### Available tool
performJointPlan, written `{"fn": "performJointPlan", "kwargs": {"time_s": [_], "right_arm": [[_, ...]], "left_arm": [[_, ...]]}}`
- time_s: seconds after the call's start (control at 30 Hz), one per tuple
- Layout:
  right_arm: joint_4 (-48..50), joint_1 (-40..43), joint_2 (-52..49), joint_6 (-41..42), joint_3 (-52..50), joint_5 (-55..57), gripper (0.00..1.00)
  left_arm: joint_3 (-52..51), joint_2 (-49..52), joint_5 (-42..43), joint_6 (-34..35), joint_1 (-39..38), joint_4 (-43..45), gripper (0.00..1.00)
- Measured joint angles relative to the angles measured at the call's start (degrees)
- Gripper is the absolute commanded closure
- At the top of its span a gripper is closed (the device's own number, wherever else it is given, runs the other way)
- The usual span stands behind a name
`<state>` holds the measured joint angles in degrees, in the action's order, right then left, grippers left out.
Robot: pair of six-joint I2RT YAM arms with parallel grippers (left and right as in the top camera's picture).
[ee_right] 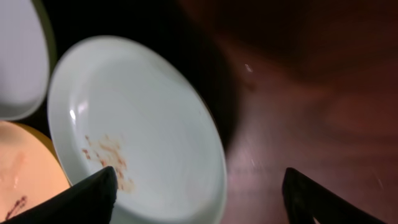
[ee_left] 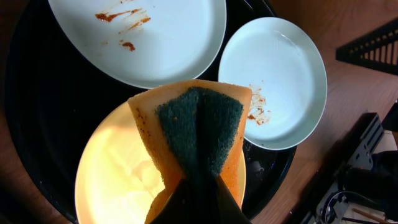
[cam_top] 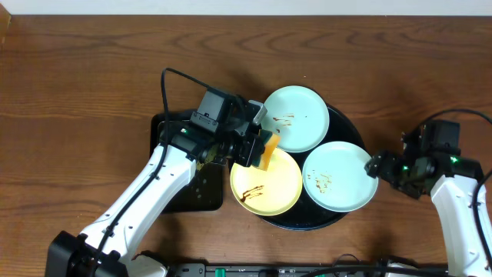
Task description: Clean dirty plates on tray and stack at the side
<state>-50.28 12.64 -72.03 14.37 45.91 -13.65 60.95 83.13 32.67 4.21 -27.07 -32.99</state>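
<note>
My right gripper lowers before it closes on the specked mint plate, since its fingers are still above the plate's outer rim (cam_top: pixel 373 190) (ee_right: pixel 223 191) and the tabletop.
Three dirty plates lie on the round black tray (cam_top: pixel 346 132). One mint plate (cam_top: pixel 304 111) is at the back with brown smears. A second mint plate (cam_top: pixel 342 178) (ee_right: pixel 149 124) is at the right with specks. A yellow plate (cam_top: pixel 273 191) (ee_left: pixel 118 180) is in front with a brown smear. My left gripper (cam_top: pixel 257 146) is shut on an orange sponge with a green scrub face (ee_left: pixel 199 127) and holds it over the yellow plate's back edge. My right gripper (cam_top: pixel 377 165) is open, its fingers (ee_right: pixel 199 193) straddling the right mint plate's rim.
A smaller rectangular black tray (cam_top: pixel 201 196) lies under my left arm, left of the round tray. Bare wood-grain tabletop (cam_top: pixel 92 85) spreads to the left, back and right. A black ribbed finger of my right gripper (ee_left: pixel 373 46) shows at the right of the left wrist view.
</note>
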Motion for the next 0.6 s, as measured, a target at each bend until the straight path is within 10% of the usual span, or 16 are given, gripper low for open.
{"fn": "performJointPlan", "kwargs": {"time_s": [0.4, 0.6], "right_arm": [[13.92, 0.0, -2.01, -0.57, -9.35, -10.78, 0.15], [14.86, 1.2, -2.01, 0.5, -11.13, -12.52, 0.61]], "left_arm": [[0.02, 0.0, 0.0, 0.09, 0.0, -0.66, 0.92], [0.02, 0.0, 0.0, 0.09, 0.0, -1.07, 0.93]]}}
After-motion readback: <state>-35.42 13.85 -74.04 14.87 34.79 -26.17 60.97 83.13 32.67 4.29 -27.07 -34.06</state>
